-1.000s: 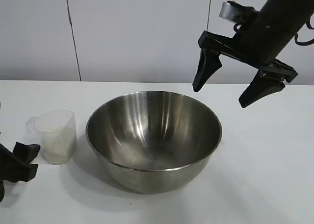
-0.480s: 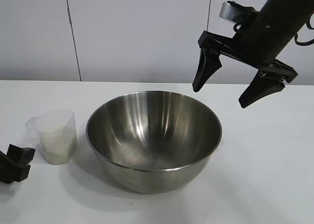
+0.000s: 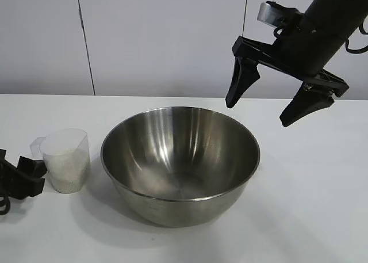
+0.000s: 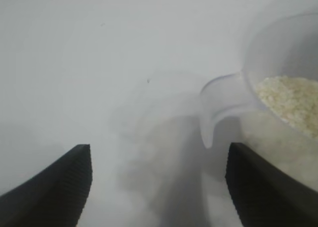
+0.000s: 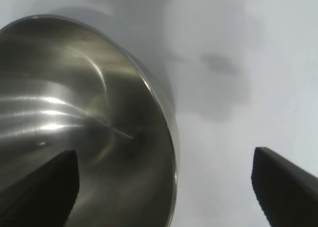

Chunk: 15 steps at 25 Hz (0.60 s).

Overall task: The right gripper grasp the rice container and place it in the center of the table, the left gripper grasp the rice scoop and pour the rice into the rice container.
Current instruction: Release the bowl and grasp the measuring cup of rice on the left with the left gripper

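The clear scoop is about half full of loose rice (image 3: pixel 69 172). My left gripper should grab the scoop by its handle (image 3: pixel 37 148) next, to pour the rice into the metal bowl.
The rice container (image 3: pixel 144 142), a wide steel bowl, stands mid-table. Left of it stands the rice scoop (image 3: pixel 66 159), a small clear cup about half full of rice (image 3: pixel 69 172). My left gripper (image 3: pixel 33 176) is low at the table's left edge, open, just beside the scoop's handle and not touching it. In the left wrist view the scoop (image 4: pixel 283 53), its handle (image 4: pixel 221 103) and the rice (image 4: pixel 290 98) lie ahead of the open left gripper (image 4: pixel 158 146), off to one side. My right gripper (image 3: pixel 257 114) hangs open above the bowl's far right rim; the right wrist view shows the bowl (image 5: pixel 74 103) below the empty right gripper (image 5: pixel 165 151).
A white table (image 3: pixel 310 205) runs out on the bowl's right and front. A pale panelled wall (image 3: pixel 161 38) stands behind it. Nothing else lies on the table.
The left gripper has shifted at the table's left edge and now sits a little farther back and closer to the scoop's handle. The right arm, bowl and scoop have not moved.
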Tool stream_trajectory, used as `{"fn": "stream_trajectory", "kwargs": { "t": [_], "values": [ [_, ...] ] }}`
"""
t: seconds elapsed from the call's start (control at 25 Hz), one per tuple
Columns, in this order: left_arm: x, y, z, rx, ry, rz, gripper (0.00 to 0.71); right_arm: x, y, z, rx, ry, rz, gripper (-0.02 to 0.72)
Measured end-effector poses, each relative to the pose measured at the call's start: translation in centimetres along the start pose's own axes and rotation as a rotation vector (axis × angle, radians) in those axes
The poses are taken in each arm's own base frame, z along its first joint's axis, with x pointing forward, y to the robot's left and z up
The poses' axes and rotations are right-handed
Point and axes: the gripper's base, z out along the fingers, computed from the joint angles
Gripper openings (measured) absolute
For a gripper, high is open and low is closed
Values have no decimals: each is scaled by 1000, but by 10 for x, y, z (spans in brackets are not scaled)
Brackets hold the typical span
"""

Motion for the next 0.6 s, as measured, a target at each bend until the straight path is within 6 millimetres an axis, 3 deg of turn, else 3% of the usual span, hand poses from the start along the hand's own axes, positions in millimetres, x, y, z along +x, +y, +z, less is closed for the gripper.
{"fn": "stream_trajectory", "kwargs": {
  "t": [0.44,0.6],
  "values": [
    [-11,2,11,-18,-48,-13,535,0,0,0,0,1,3,652],
    [-13,3,13,-31,-56,-22,447,0,0,0,0,1,3,652]
  ]
}}
